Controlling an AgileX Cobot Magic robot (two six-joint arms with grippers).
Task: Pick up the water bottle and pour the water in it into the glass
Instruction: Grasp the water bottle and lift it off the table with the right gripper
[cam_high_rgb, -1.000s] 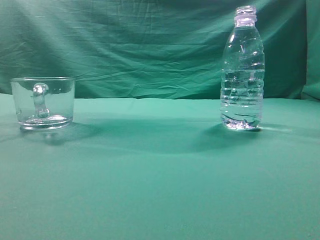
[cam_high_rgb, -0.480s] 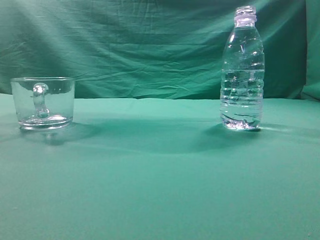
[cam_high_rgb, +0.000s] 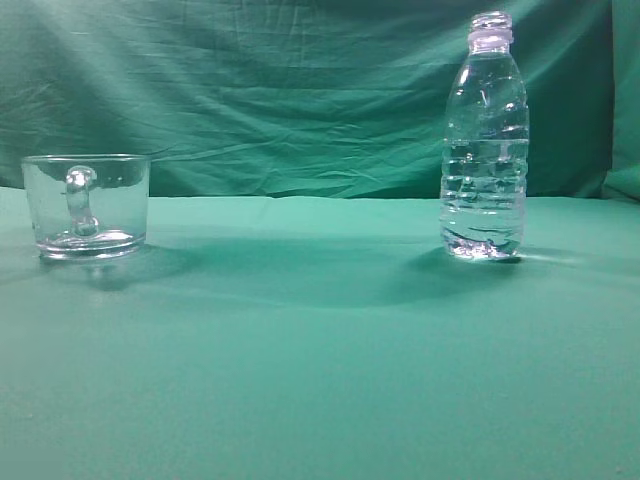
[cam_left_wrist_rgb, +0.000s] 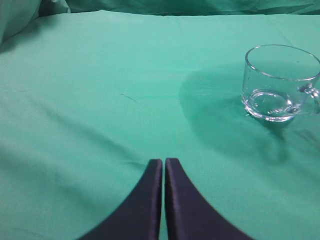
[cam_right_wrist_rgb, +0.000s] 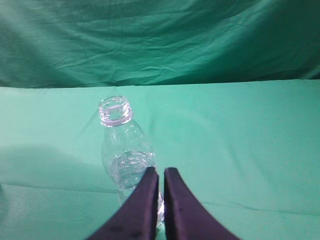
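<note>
My right gripper needs to grab the open bottle by its ribbed middle next and keep it upright, since there is water in it.
The water bottle stands upright and uncapped on the right of the green cloth, with water up to about its ribbed middle. It also shows in the right wrist view, just ahead and left of my right gripper, which is shut and empty, above and nearer than the bottle. The glass stands at the left, handle toward the camera. In the left wrist view the glass is far ahead to the right of my left gripper, which is shut and empty. Neither gripper shows in the exterior view.
A green cloth covers the table and hangs as a wrinkled backdrop behind. A wide soft shadow lies on the cloth between the glass and the bottle.
</note>
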